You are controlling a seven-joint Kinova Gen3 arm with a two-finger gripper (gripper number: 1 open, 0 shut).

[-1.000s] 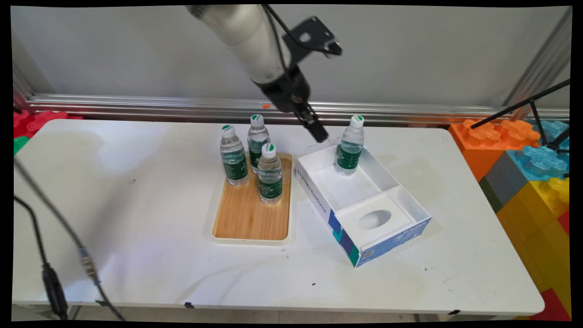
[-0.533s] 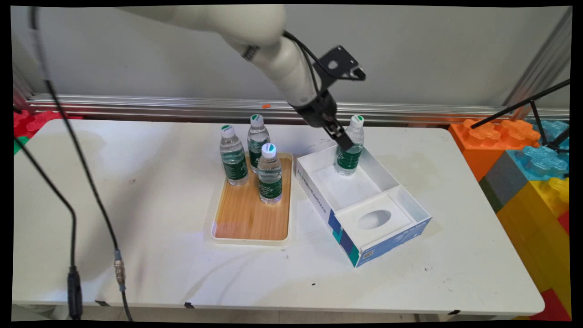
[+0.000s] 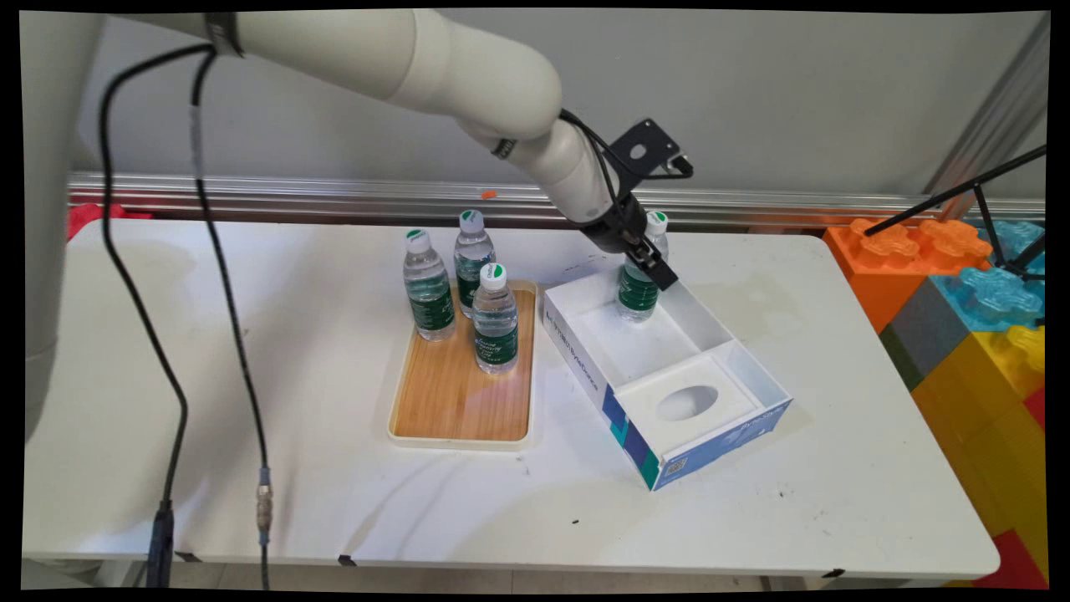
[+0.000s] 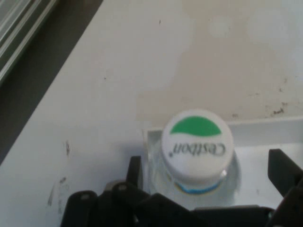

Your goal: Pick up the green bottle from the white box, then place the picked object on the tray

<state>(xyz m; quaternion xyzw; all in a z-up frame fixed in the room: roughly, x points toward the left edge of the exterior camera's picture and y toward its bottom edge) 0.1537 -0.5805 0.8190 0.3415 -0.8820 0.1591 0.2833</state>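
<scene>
The clear water bottle should get to stand on the wooden tray (image 3: pixel 463 393), so my gripper will grab the bottle by its round body (image 3: pixel 637 292) next.
A clear water bottle (image 3: pixel 639 293) with a green label and a white cap (image 4: pixel 196 144) stands upright in the far corner of an open white box (image 3: pixel 704 339) with blue sides. My gripper (image 3: pixel 656 269) has come down at this bottle's neck and is open. In the hand view the gripper (image 4: pixel 208 165) has one finger (image 4: pixel 135 168) left of the bottle and the other (image 4: pixel 283 168) well off to its right, neither touching it. The box's near part holds a white insert (image 3: pixel 687 403) with an oval hole.
Left of the box lies a wooden tray (image 3: pixel 460 401) with three more bottles (image 3: pixel 496 322) at its far end. Black cables (image 3: pixel 226 293) hang at the left. Coloured foam blocks (image 3: pixel 970 293) and a tripod leg (image 3: pixel 953 194) stand at the right, with a metal rail (image 3: pixel 292 191) behind.
The gripper has swung right and down, from above the gap between tray and box to the neck of the bottle in the box. The bottles have not moved.
</scene>
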